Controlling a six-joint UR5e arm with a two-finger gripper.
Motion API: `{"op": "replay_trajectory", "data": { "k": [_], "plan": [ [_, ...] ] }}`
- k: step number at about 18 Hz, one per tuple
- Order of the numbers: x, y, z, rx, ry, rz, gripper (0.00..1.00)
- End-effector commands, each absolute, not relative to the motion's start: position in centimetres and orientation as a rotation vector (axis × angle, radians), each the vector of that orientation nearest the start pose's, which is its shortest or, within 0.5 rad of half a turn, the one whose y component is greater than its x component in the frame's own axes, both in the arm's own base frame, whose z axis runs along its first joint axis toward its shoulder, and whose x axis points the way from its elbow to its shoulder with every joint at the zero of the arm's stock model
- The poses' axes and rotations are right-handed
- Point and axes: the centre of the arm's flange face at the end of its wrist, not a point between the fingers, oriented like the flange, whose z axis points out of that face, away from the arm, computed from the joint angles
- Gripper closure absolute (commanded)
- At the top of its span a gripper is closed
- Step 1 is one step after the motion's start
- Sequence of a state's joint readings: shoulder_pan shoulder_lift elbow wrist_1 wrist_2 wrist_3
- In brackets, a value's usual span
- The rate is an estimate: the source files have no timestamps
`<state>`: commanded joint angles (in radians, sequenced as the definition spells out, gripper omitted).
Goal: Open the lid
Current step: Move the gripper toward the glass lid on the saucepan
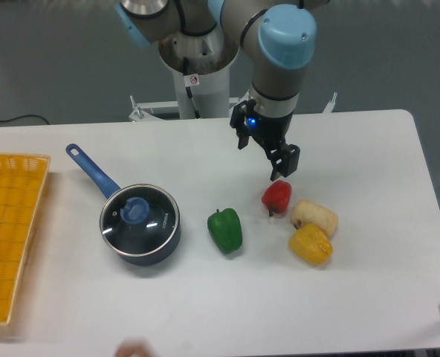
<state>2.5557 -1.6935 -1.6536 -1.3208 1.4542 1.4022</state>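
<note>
My gripper grabs the glass lid by its raised blue knob next, since the lid sits flat and wide on the saucepan.
The lid, clear glass with a thin metal rim and a blue centre knob, sits flat on the dark saucepan, whose blue handle points up and left. My gripper hangs open over the table's middle back, well to the right of the pan and just above a red pepper. Nothing is between its fingers.
A green pepper lies right of the pan. A pale bread roll and a yellow pepper sit beside the red one. A yellow basket fills the left edge. A blurred fingertip shows at the bottom edge.
</note>
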Motion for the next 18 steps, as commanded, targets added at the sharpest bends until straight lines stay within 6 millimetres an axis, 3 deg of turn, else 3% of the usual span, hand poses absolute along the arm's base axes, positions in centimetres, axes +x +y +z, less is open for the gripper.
{"op": "replay_trajectory", "data": {
  "k": [8, 18],
  "plan": [
    [-35.8, 44.2, 40.3, -2.962, 0.604, -0.014, 0.0],
    [-35.5, 44.9, 40.2, -2.954, 0.627, 0.0, 0.0]
  ]
}}
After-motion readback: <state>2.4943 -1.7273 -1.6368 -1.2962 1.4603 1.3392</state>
